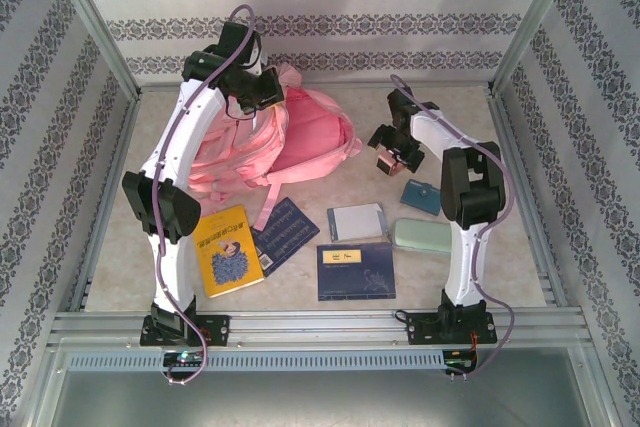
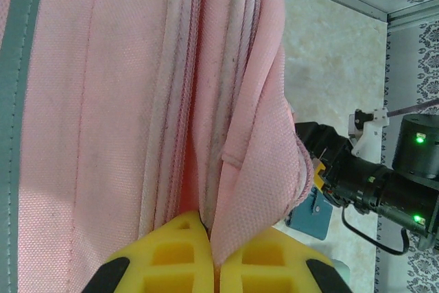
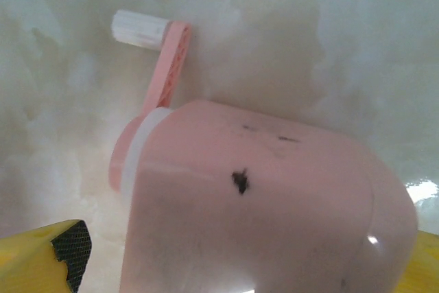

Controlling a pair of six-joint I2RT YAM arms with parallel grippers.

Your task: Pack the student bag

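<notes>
My yellow fingers reach down beside the two ends of the sharpener's body (image 1: 388,160) (image 3: 266,228), which sits between them. My right gripper should close now. Closing now would hold the sharpener.
The student bag (image 1: 305,142), a soft pink backpack, lies at the back of the table, left of centre. My left gripper (image 1: 256,89) is at the middle of its back edge, and its yellow fingers (image 2: 171,248) are shut on a fold of the bag's pink fabric (image 2: 254,169) beside the zip seams. My right gripper (image 1: 391,154) stands open to the right of the bag, around a pink crank pencil sharpener (image 3: 260,204). One yellow finger (image 3: 48,255) stays a little off the sharpener's left side. The sharpener's white-tipped crank (image 3: 161,60) points away over the table.
In front of the bag lie a yellow book (image 1: 228,250), a dark blue book (image 1: 284,232), a navy notebook (image 1: 356,270) and a small pale notebook (image 1: 357,221). A teal case (image 1: 421,196) and a mint pencil case (image 1: 422,236) sit by the right arm. Metal rails edge the table.
</notes>
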